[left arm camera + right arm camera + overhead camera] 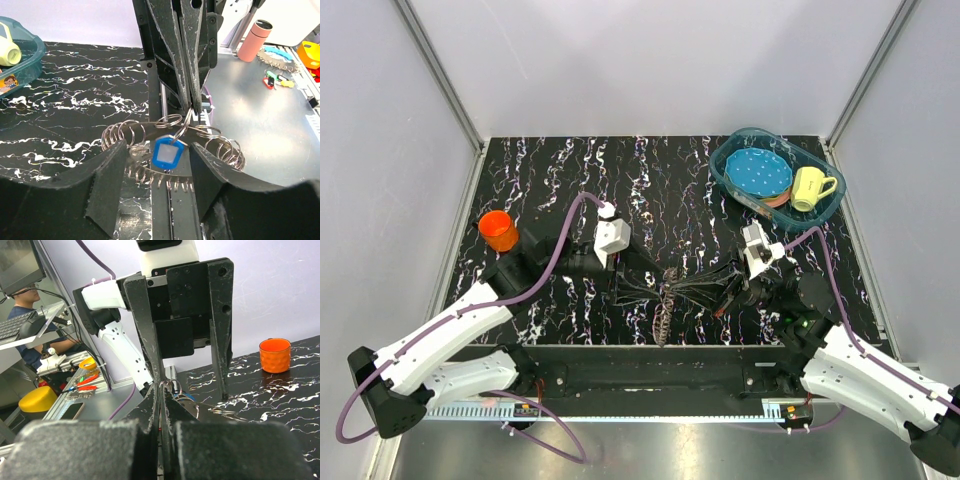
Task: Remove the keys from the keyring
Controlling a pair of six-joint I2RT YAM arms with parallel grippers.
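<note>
The piece's blue head is level with my left gripper's fingertips, in the gap between them, so my left gripper closes on it now.
The keyring (663,300) hangs upright between my two grippers near the table's front edge, with small metal rings (662,322) strung round it. In the left wrist view its metal arc (145,167) carries several small split rings and a blue-headed piece (169,152). My left gripper (157,150) is open, one finger on each side of the blue piece and not touching it. Coming from the far side, my right gripper (194,107) is shut on the keyring's wire. The right wrist view shows the wire (167,385) poking out between its closed fingertips (162,387).
An orange cup (499,230) stands at the left of the table. A blue basin (750,133) at the back right holds a blue dotted plate (758,172) and a yellow mug (810,187). The front table edge lies just below the keyring.
</note>
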